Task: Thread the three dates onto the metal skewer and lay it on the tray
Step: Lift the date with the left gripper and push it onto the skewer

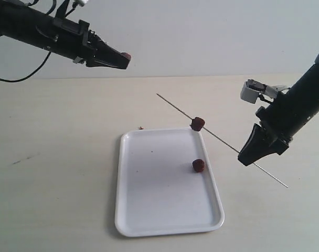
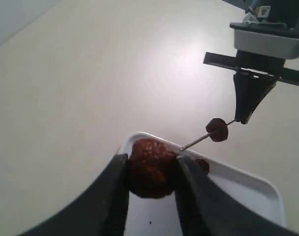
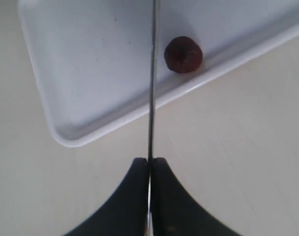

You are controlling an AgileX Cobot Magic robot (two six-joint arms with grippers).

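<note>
The held date hangs high, away from the skewer's upper tip [image 1: 157, 94]. First, my left gripper should move about 11 cm toward the skewer [image 1: 222, 139] to thread the date onto it before opening to let go.
My right gripper [image 1: 247, 155] is shut on the thin metal skewer [image 1: 222, 139], which slants up toward the back left above the table. One date [image 1: 197, 124] is threaded on the skewer over the tray's far right corner. A second date [image 1: 198, 166] lies loose on the white tray [image 1: 149, 210] near its right rim. My left gripper [image 1: 125, 59] hangs high at the back left, shut on the third date [image 2: 151, 167]. In the right wrist view the skewer [image 3: 151, 98] runs out from my shut gripper [image 3: 149, 161] past the loose date [image 3: 183, 54] on the tray [image 3: 71, 140].
A tiny reddish crumb [image 1: 140, 127] lies on the table just behind the tray's far left corner. The light table [image 1: 54, 157] spreads around the tray, with a pale wall behind it.
</note>
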